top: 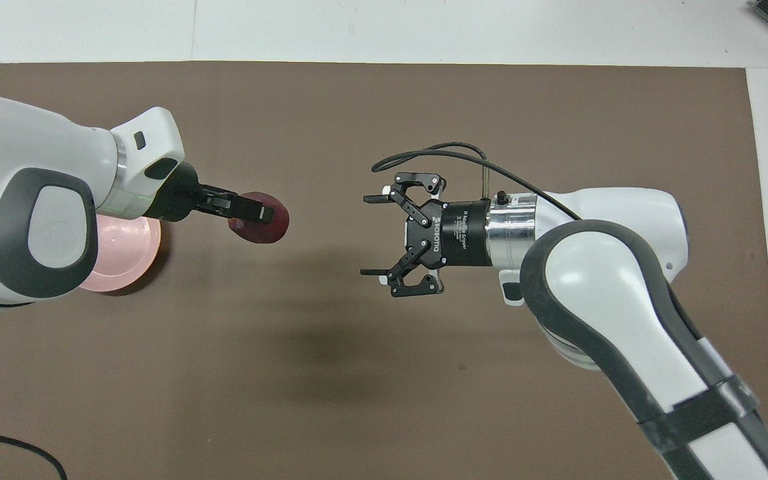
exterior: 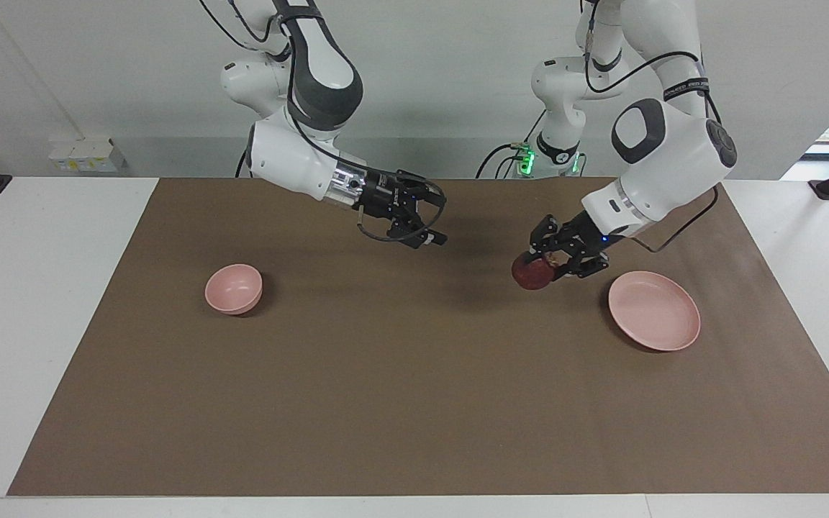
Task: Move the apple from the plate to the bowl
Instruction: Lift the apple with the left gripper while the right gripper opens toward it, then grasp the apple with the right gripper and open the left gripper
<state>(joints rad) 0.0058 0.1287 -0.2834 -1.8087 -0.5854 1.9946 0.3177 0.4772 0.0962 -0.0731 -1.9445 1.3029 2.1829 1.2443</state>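
Observation:
My right gripper next grabs the apple by its bare rounded end [top: 281, 219] beyond my left gripper's fingers, to move it to the bowl.
My left gripper [exterior: 542, 263] is shut on the dark red apple [exterior: 529, 275] and holds it in the air over the brown mat, just off the pale pink plate [exterior: 655, 313] toward the middle of the table. In the overhead view the left gripper [top: 251, 213] and the apple [top: 276, 225] show clear of the plate [top: 127, 257], which the left arm half covers. The plate has nothing on it. The small pink bowl [exterior: 233, 288] stands toward the right arm's end and is hidden under the right arm in the overhead view. My right gripper [exterior: 432, 219] [top: 364, 235] is open and empty over the mat's middle, facing the apple.
A brown mat [exterior: 400, 388] covers most of the white table. A black cable [top: 424, 152] loops off the right wrist. A small white box [exterior: 87, 153] sits off the mat at the right arm's end.

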